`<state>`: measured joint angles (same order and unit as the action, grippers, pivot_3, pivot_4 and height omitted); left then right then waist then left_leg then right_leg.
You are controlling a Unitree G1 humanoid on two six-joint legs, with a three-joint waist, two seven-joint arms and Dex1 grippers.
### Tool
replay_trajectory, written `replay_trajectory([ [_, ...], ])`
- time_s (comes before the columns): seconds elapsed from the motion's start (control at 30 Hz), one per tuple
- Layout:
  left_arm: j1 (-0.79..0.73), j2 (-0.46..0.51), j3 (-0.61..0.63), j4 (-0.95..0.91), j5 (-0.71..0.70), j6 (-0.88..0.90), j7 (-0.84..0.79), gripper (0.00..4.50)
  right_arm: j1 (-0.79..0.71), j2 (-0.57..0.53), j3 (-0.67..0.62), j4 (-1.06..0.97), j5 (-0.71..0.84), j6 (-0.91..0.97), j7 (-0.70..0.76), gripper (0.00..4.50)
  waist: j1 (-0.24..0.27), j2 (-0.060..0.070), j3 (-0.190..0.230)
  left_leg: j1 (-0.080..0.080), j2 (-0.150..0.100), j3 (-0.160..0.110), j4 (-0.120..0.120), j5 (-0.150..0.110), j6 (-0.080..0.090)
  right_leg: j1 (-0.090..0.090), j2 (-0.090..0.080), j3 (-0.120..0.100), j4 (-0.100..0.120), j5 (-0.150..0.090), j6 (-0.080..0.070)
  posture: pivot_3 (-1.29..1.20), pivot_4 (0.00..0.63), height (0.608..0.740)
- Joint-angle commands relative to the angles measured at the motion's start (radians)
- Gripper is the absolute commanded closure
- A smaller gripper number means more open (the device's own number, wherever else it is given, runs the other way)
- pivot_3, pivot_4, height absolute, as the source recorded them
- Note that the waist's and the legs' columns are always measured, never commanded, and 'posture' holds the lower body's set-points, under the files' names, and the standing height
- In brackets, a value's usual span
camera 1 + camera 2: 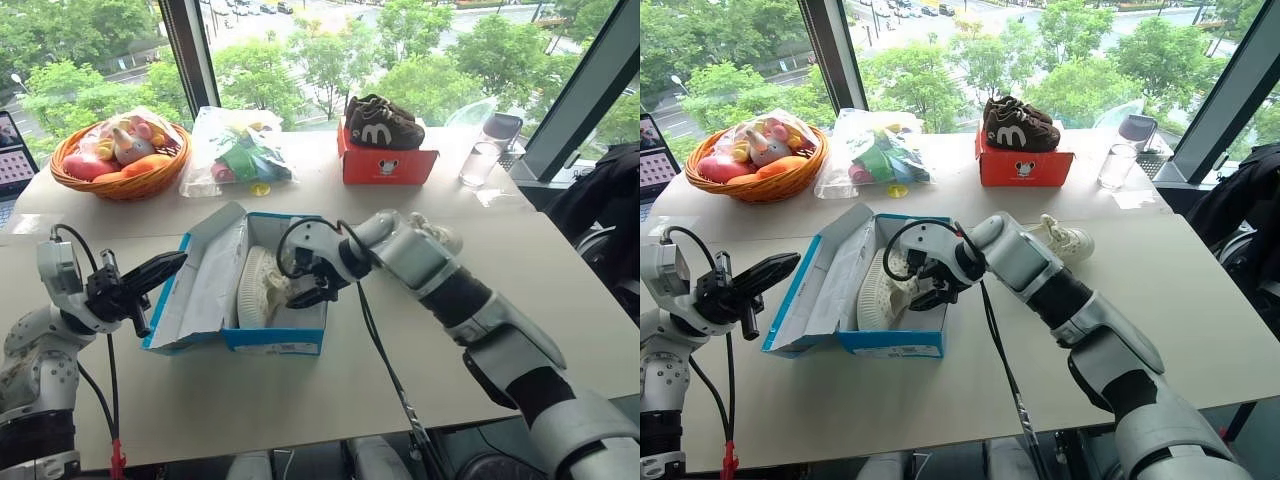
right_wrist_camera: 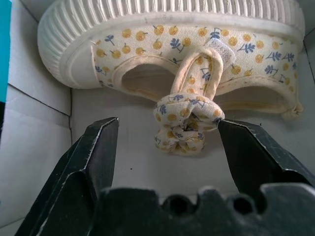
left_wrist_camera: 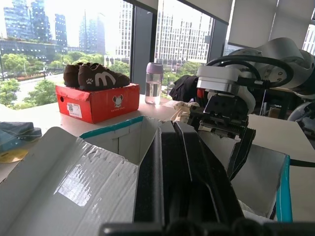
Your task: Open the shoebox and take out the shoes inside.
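Note:
The cream shoe needs to come out of the box. My right gripper should pick up the shoe by its strap bow next.
The blue shoebox stands open in the middle of the table, its white-lined lid folded out to the left. One cream shoe with a small flower print lies on its side inside the box. My right gripper reaches down into the box, open, with its fingers on either side of the shoe's strap bow and not closed on it. A second cream shoe lies on the table behind my right arm. My left gripper is shut and hovers level at the lid's left edge, holding nothing.
At the back stand a red box with dark brown shoes on top, a wicker basket of toys, a plastic bag of toys and a clear bottle with a lilac lid. A laptop sits at the far left.

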<state>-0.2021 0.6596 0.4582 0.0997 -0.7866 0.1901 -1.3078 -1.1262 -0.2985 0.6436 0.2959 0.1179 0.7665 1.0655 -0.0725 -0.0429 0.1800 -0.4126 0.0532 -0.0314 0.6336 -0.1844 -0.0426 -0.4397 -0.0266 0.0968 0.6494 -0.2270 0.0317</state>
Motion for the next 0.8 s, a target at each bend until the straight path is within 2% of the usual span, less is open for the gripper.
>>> replay_trajectory([
  [0.03, -0.011, 0.009, 0.009, -0.015, -0.003, -0.01, -0.003, 4.5, -0.029, 0.04, -0.007, 0.107, -0.06, -0.041, -0.028, 0.77, 0.001, -0.001, -0.001, 0.001, 0.0, 0.0, 0.0, 0.0, 0.0, 0.001, 0.0, 0.0, 0.0, 0.0, 0.0, 0.0, 0.15, 0.74],
  [0.3, -0.011, 0.002, 0.004, -0.021, 0.001, -0.014, 0.006, 4.5, -0.034, 0.103, -0.044, 0.199, -0.106, -0.08, -0.044, 0.77, -0.001, -0.003, -0.002, 0.009, 0.0, 0.0, 0.0, 0.0, 0.0, 0.008, 0.0, 0.0, 0.0, 0.0, 0.0, 0.0, 0.15, 0.74],
  [0.43, -0.011, 0.001, 0.003, -0.026, 0.0, -0.013, 0.009, 4.5, -0.019, 0.106, -0.056, 0.182, -0.12, -0.083, -0.054, 1.84, 0.0, -0.003, -0.002, 0.009, 0.0, 0.0, 0.0, 0.0, 0.0, 0.008, 0.0, 0.0, 0.0, 0.0, 0.0, 0.0, 0.15, 0.74],
  [0.7, -0.02, 0.003, -0.005, -0.021, 0.005, -0.012, 0.012, 4.5, 0.007, 0.112, -0.074, 0.164, -0.162, -0.093, -0.086, 4.46, 0.0, -0.004, -0.002, 0.008, 0.0, 0.0, -0.001, 0.0, 0.0, 0.008, 0.0, 0.0, 0.0, 0.0, 0.0, 0.0, 0.15, 0.74],
  [0.8, -0.026, 0.006, -0.008, -0.015, 0.009, -0.013, 0.011, 4.5, 0.013, 0.113, -0.084, 0.153, -0.166, -0.088, -0.091, 4.46, 0.0, -0.004, -0.002, 0.008, 0.0, 0.0, -0.001, 0.0, 0.0, 0.008, 0.0, 0.0, 0.0, 0.0, 0.0, 0.0, 0.15, 0.74],
])
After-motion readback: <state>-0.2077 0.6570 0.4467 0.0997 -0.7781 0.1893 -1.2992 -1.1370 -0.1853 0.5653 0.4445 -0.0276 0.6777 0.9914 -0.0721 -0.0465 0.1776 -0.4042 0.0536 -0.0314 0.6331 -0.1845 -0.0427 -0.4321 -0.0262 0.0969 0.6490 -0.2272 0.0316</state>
